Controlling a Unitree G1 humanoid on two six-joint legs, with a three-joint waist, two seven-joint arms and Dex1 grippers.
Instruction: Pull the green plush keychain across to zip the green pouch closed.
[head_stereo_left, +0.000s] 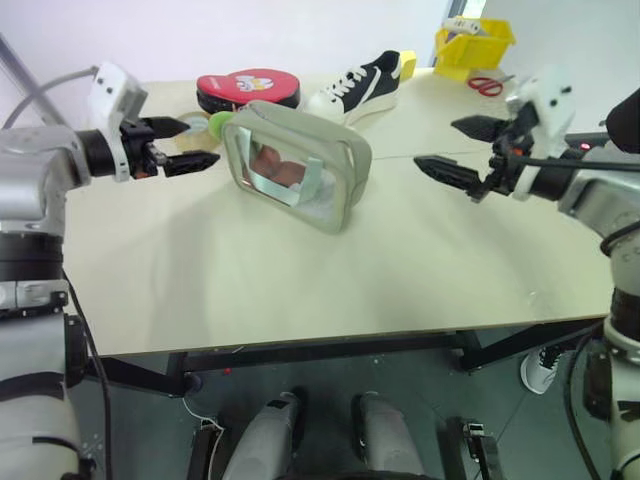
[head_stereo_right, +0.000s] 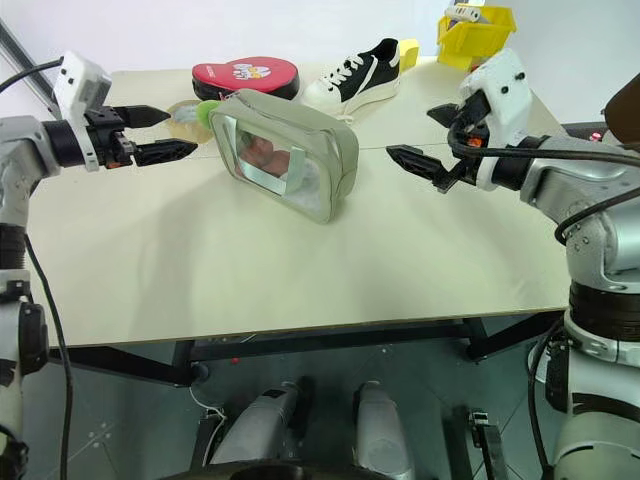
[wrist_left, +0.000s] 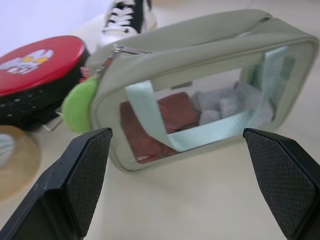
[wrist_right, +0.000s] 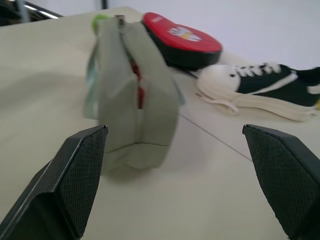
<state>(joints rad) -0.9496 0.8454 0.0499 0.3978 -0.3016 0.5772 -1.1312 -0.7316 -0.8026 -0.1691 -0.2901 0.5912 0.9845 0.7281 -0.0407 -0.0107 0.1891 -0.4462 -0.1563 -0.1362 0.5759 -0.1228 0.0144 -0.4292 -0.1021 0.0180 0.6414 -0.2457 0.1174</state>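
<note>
Next, my right gripper grabs the green pouch by its fabric edge along the zipper opening (head_stereo_left: 350, 150) (wrist_right: 150, 85), so that the zipper closes when pulled.
The green pouch (head_stereo_left: 300, 165) stands on its edge near the middle of the table, its clear window (wrist_left: 200, 117) facing me with a mint strap across it. Along its top the zipper gapes, showing red inside (wrist_right: 140, 95). The green plush keychain (wrist_left: 79, 105) hangs at the pouch's left end, also visible as the keychain (head_stereo_left: 219, 124). My left gripper (head_stereo_left: 190, 144) is open, hovering just left of the pouch and the keychain. My right gripper (head_stereo_left: 460, 150) is open too, held above the table to the right of the pouch, clear of it.
Behind the pouch lie a red-and-black pad (head_stereo_left: 247, 87) and a black-and-white sneaker (head_stereo_left: 358, 85). A tape roll (head_stereo_right: 185, 115) sits by the left gripper. A yellow bin (head_stereo_left: 472, 45) and red scissors (head_stereo_left: 486, 86) are at the back right.
</note>
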